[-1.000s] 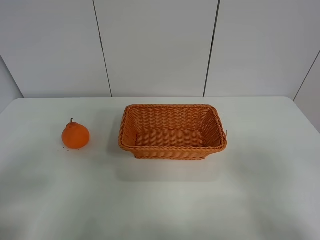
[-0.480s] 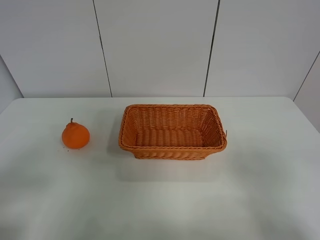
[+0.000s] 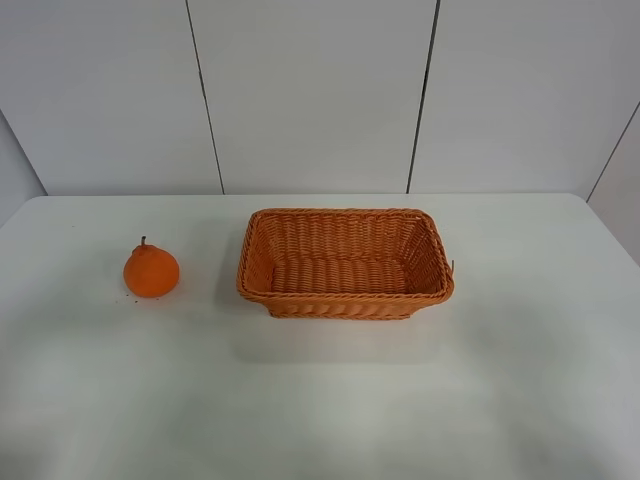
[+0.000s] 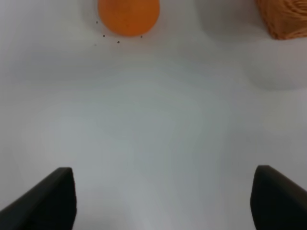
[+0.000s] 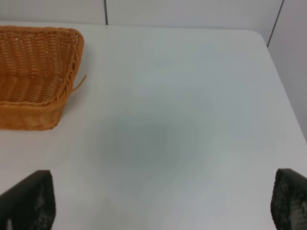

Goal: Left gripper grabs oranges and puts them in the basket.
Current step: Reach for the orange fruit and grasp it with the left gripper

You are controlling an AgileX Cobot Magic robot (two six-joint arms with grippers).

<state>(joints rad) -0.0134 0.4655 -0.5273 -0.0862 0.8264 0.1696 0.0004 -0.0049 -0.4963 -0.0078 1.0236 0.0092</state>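
I need to grab the orange by its knob top (image 3: 143,250) with my left gripper next, so that I can put it in the basket.
The orange (image 3: 151,270), round with a knob top and short dark stem, sits on the white table (image 3: 330,400) left of the basket. The empty wicker basket (image 3: 345,300) stands near the table's middle. Neither arm shows in the high view. In the left wrist view my left gripper (image 4: 163,199) is open, fingers wide apart above bare table, with the orange (image 4: 128,17) well ahead of it and a corner of the basket (image 4: 284,19) off to one side. In the right wrist view my right gripper (image 5: 163,206) is open over bare table beside the basket (image 5: 33,72).
White wall panels (image 3: 310,90) rise behind the table's far edge. The table's right edge (image 5: 283,96) runs close to the right gripper's side.
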